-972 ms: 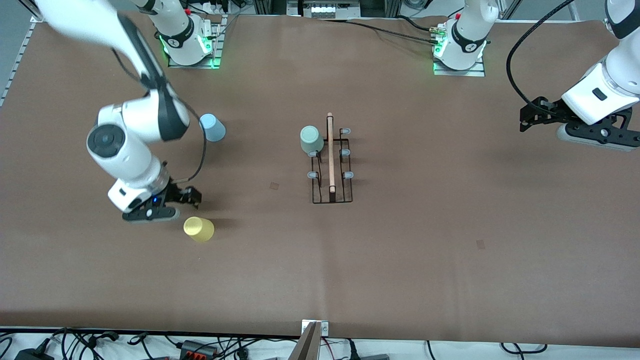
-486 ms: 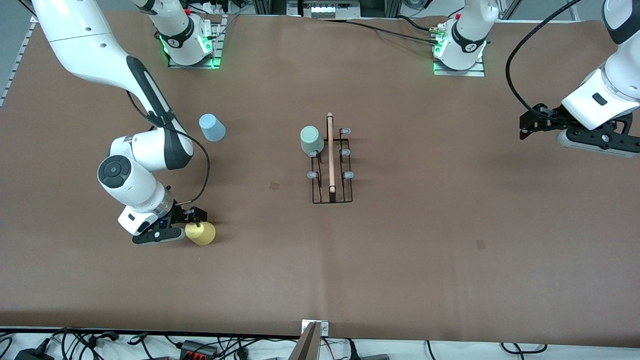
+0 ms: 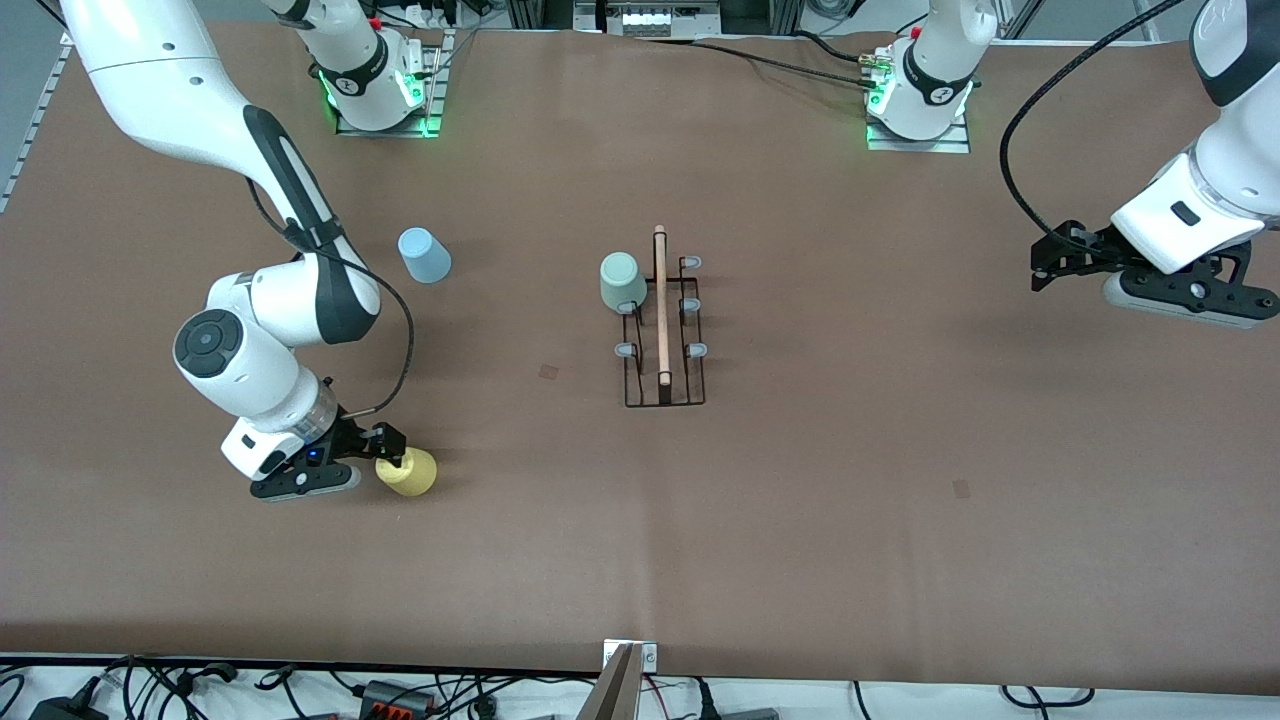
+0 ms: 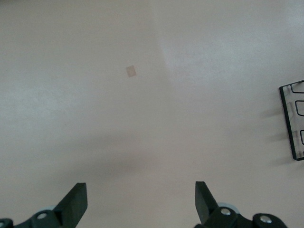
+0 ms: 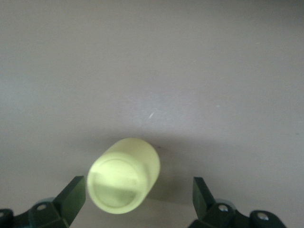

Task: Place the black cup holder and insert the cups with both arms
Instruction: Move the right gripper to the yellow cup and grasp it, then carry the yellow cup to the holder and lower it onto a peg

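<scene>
The yellow cup should go into the black cup holder, so my right gripper will next grab the cup by its closed bottom (image 5: 115,185) to set it in there.
The black cup holder (image 3: 664,372) stands mid-table, its wooden rod handle on top. A pale green cup (image 3: 620,279) sits upside down on one of its pegs. A light blue cup (image 3: 424,255) stands upside down toward the right arm's end. Nearer the front camera is the yellow cup (image 3: 410,473), with my right gripper (image 3: 391,450) low at it. In the right wrist view the yellow cup (image 5: 124,175) shows its closed bottom between the open fingers of my right gripper (image 5: 138,192), close to one of them. My left gripper (image 3: 1043,267) hangs open and empty over the left arm's end of the table. In the left wrist view my left gripper (image 4: 140,194) holds nothing, and a corner of the cup holder (image 4: 290,124) shows.
Two small tape marks lie on the brown table cover, one (image 3: 549,371) beside the holder and one (image 3: 961,488) nearer the front camera. Both arm bases (image 3: 372,85) (image 3: 920,95) stand at the table's back edge. Cables run along the front edge (image 3: 400,690).
My right gripper has come down around the yellow cup, which shifted a little toward the front camera. The left gripper drifted slightly toward mid-table and stayed open.
</scene>
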`<action>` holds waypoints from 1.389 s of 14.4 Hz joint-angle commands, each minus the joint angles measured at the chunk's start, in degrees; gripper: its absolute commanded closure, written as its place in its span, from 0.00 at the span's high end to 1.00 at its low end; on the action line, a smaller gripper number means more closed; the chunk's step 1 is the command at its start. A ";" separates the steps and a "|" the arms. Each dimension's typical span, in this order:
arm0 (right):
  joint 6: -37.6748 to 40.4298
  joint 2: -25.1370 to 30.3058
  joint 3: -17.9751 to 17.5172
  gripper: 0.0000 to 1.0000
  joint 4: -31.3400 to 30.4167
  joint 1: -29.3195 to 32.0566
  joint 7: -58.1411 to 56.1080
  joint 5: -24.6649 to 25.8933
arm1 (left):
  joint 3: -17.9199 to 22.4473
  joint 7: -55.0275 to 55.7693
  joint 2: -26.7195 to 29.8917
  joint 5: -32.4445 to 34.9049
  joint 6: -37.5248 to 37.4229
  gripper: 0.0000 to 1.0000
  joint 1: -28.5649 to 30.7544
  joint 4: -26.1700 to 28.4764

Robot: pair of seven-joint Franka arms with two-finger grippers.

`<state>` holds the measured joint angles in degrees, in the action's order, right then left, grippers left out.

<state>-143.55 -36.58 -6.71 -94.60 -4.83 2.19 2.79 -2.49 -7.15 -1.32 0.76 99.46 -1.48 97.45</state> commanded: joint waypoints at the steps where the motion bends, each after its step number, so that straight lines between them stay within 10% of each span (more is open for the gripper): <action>1: -0.58 -1.82 0.12 1.00 0.20 -2.72 -0.78 -3.14 | 0.03 -1.29 -0.44 -1.29 -0.67 1.00 0.33 -1.56; 11: -5.25 -4.56 1.79 0.99 0.12 -3.25 -4.48 -2.97 | 0.11 -2.17 -0.26 -1.64 -3.75 1.00 0.42 -1.65; 17: -4.81 -3.24 1.88 0.02 0.12 -3.34 -4.74 -2.53 | 0.03 -2.08 -0.26 -1.64 -3.58 1.00 0.25 -1.65; 20: 2.71 2.98 1.79 0.00 0.03 -5.79 -2.65 -3.14 | 0.11 -2.08 -0.18 -1.64 -3.75 1.00 0.42 -1.56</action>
<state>-146.72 -39.28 -4.97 -93.83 -8.45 -0.94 0.93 -2.45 -7.75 -1.31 0.59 96.88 -1.44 97.14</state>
